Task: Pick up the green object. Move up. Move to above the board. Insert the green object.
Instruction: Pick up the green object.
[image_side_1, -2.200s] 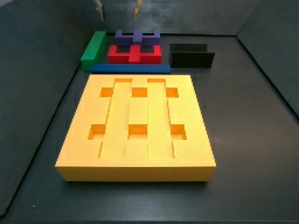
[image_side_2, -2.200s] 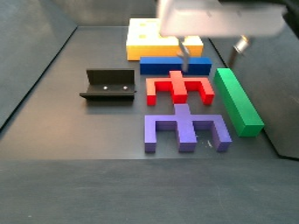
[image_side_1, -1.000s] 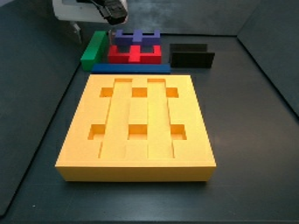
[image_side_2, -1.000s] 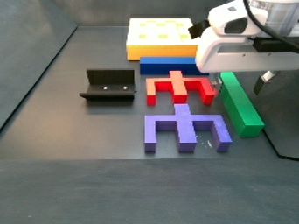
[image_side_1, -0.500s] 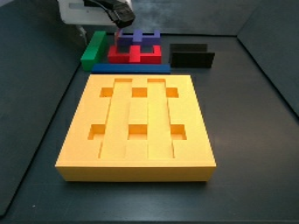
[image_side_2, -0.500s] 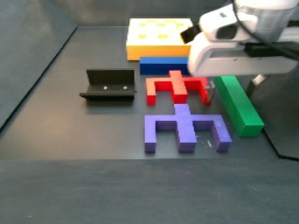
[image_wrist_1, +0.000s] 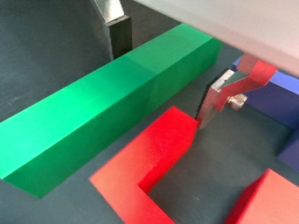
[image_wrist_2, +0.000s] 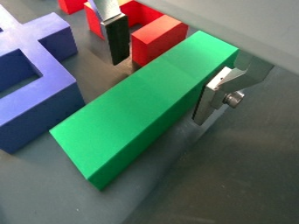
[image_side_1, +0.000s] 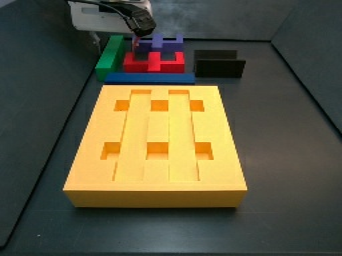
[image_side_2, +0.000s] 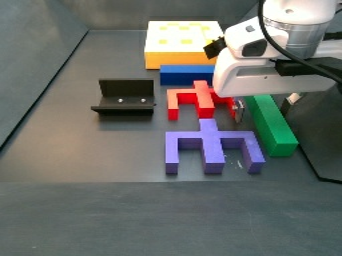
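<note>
The gripper picks up the green object by its long sides at the middle next, to insert it into the board (image_side_1: 156, 140).
The green object (image_wrist_1: 111, 96) is a long matte bar lying flat on the dark floor, beside the red block (image_wrist_1: 152, 166). My gripper (image_wrist_1: 166, 68) is open and straddles it, one finger on each long side; the outer finger is against the bar, but there is a gap at the inner one, so nothing is gripped. In a wrist view the bar (image_wrist_2: 146, 105) runs between the fingers (image_wrist_2: 114, 39). Both side views show the gripper (image_side_2: 263, 100) low over the bar (image_side_2: 274, 125). The yellow board (image_side_1: 156, 140) lies apart, with the blue block between it and the other pieces.
A red notched block (image_side_2: 201, 100), a purple notched block (image_side_2: 207, 148) and a blue block (image_side_2: 187, 74) lie close beside the bar. The black fixture (image_side_2: 123, 97) stands further off. Dark walls (image_side_1: 301, 70) enclose the floor.
The gripper has come over the green object and dropped down until its open fingers flank the bar. The bar has shifted slightly towards the red block; the other pieces have not moved.
</note>
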